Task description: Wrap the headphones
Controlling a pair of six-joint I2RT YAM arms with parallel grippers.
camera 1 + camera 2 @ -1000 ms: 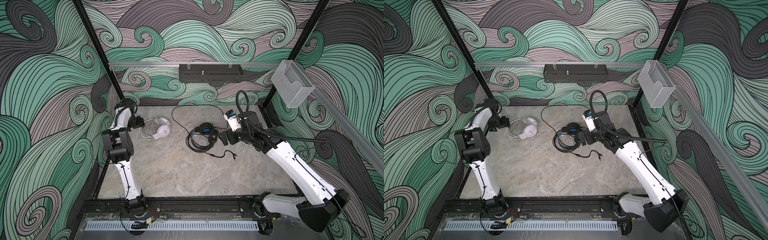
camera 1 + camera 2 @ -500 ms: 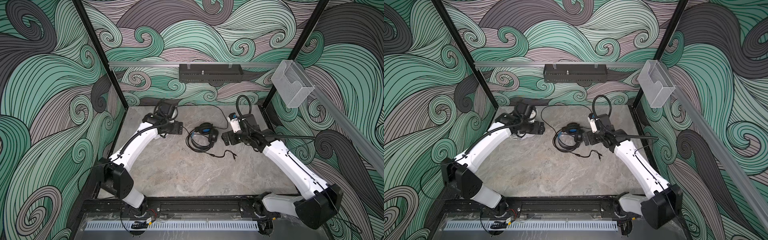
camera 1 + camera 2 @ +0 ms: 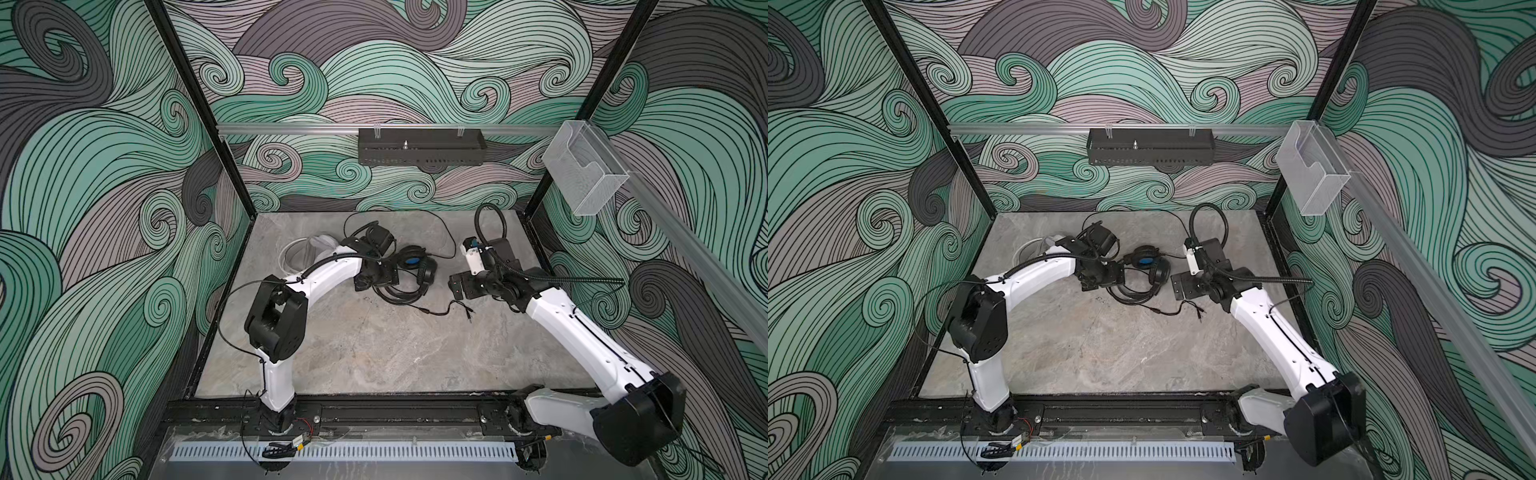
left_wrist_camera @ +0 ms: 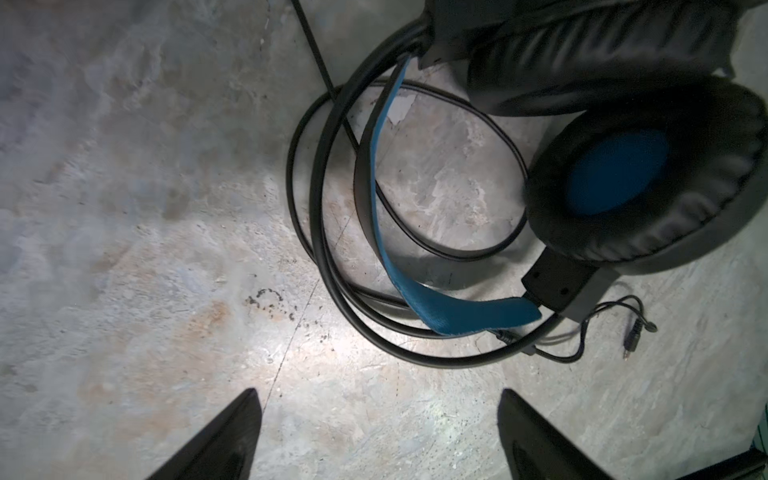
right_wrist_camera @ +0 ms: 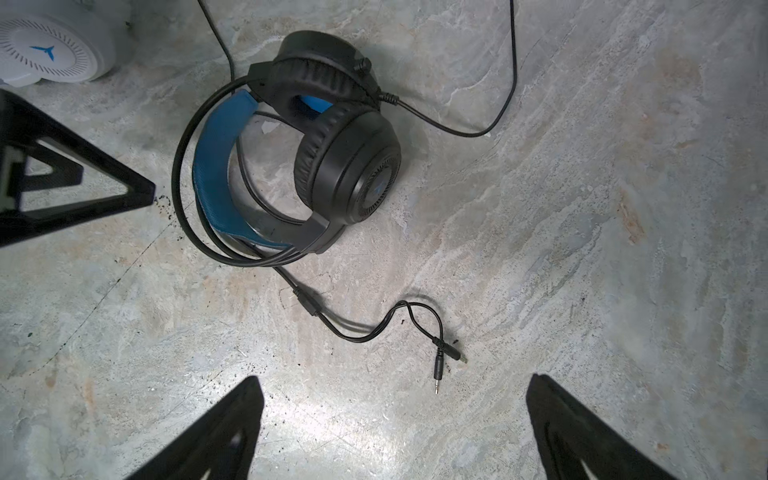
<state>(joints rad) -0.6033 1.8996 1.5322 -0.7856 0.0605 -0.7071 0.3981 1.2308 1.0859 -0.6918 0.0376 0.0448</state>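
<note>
I should next use my left gripper to grab the black headphones [image 3: 411,266] by the headband, away from the cups, so the cable's loose plugs stay free for wrapping.
The black headphones [image 3: 411,266] [image 3: 1144,262] lie mid-table towards the back, blue-lined cups together, with the black cable looped round the headband. The cable's plugs [image 5: 438,365] trail loose towards my right gripper. My left gripper [image 3: 369,283] [image 4: 378,392] hovers open and empty just left of the headband [image 4: 415,299]. My right gripper [image 3: 457,286] [image 5: 395,378] is open and empty over bare table, right of the black headphones [image 5: 349,166]. The white headphones [image 3: 316,245] [image 5: 50,50] lie at the back left, mostly hidden behind my left arm.
A thin black cable [image 3: 440,232] curves along the back of the table. A black box [image 3: 419,145] hangs on the back rail and a silvery wire-mesh bin [image 3: 582,170] on the right rail. Frame posts and walls close in the grey marble table [image 3: 395,353].
My left arm has swung from the white headphones at the far left across to the black headphones. My right gripper has drawn back a little to the right, still open.
</note>
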